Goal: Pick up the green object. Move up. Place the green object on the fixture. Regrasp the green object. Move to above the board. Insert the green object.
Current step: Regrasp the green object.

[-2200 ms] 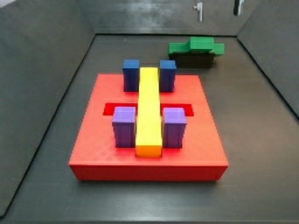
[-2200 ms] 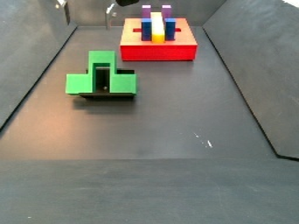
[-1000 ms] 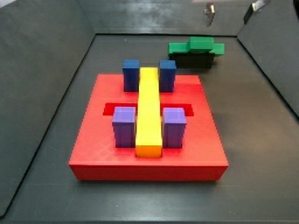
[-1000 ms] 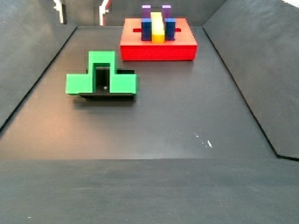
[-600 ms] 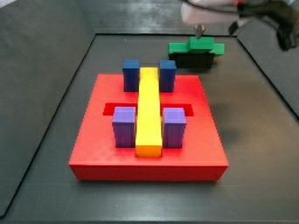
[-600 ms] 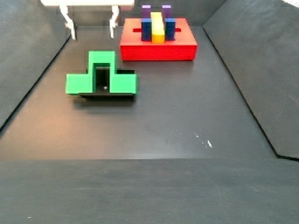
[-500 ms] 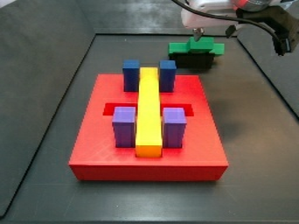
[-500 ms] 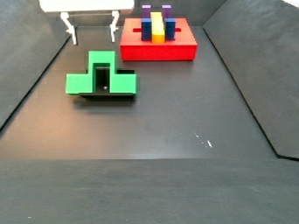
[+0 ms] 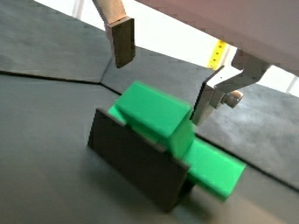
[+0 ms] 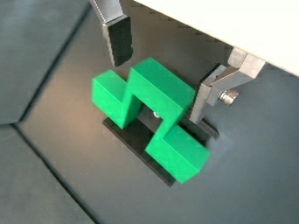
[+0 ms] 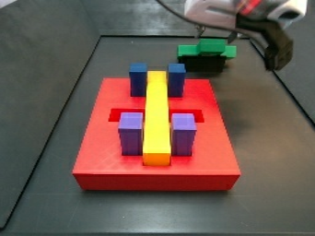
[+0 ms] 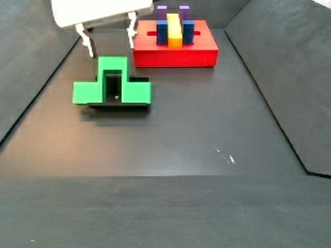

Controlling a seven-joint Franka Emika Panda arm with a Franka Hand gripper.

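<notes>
My gripper grips the green object by its raised centre (image 11: 212, 46) next. The green object's side arms then stay free to go into the board (image 11: 109, 159).
The green object (image 10: 146, 98) is a bright green T-shaped block lying on top of the dark fixture (image 9: 131, 164). In both side views the green object (image 11: 207, 48) (image 12: 111, 87) sits on the fixture (image 11: 204, 64) away from the red board (image 11: 109, 159). My gripper (image 10: 162, 68) hangs open just above the block, one finger on each side of its raised centre and neither touching it. From the side, the gripper (image 12: 110, 37) shows under its white hand. Nothing is between the fingers (image 9: 121, 42).
The board (image 12: 175, 58) carries two blue blocks (image 11: 157, 76), two purple blocks (image 11: 157, 132) and a long yellow bar (image 11: 157, 112). Dark sloping walls enclose the grey floor. The arm's dark cable (image 11: 277, 46) hangs beside the fixture.
The gripper has come down from the top of the side views and now hangs close over the green object. The block and the fixture have not moved.
</notes>
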